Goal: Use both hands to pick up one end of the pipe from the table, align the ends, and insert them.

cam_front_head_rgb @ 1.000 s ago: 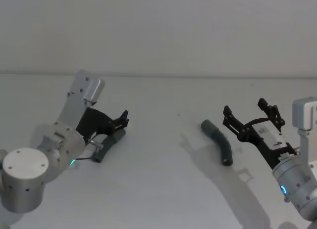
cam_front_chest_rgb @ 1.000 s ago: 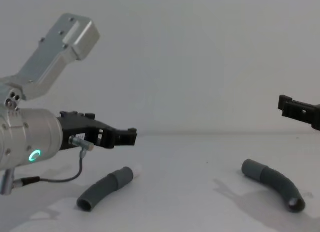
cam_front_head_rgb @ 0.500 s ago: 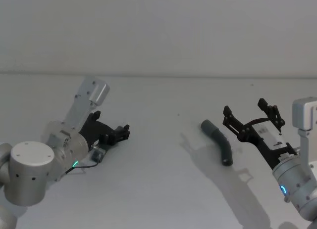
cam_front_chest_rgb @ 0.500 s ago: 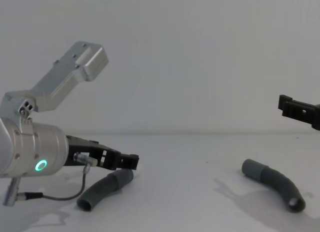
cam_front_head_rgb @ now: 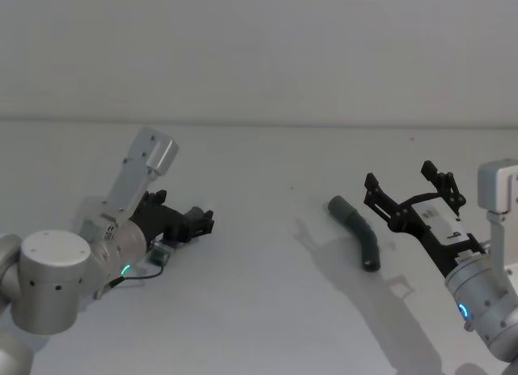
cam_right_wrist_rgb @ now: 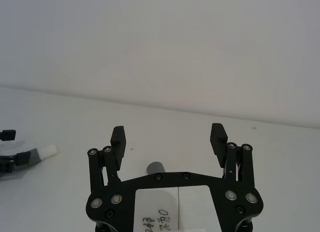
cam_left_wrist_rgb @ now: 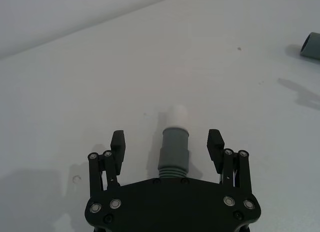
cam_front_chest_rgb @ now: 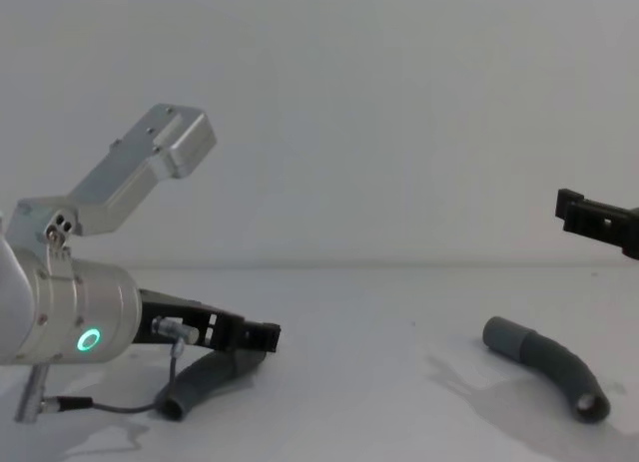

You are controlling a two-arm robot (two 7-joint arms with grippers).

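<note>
The pipe piece's pale whitish tip should stay free to be inserted. My left gripper should grab the pipe piece by its grey cuff (cam_left_wrist_rgb: 174, 149) next.
Two dark grey ribbed pieces of the pipe lie on the white table (cam_front_head_rgb: 259, 310). The left piece (cam_front_chest_rgb: 205, 377) has a pale whitish tip (cam_left_wrist_rgb: 176, 114). My left gripper (cam_left_wrist_rgb: 167, 139) is low over it, open, with a finger on each side of its grey cuff (cam_left_wrist_rgb: 174, 149) and not touching it. The right piece (cam_front_head_rgb: 360, 233) lies curved, its smooth grey sleeve (cam_front_head_rgb: 338, 205) at the far end. Above and to the right of that piece hangs my right gripper (cam_front_head_rgb: 413, 189), open and holding nothing.
The white table runs back to a plain pale wall. A thin cable (cam_front_chest_rgb: 95, 404) loops under my left wrist. The wide stretch of table between the two pieces is bare.
My left gripper has come down and forward over the left piece, so its fingers now straddle the cuff. The right arm and the right piece have not moved.
</note>
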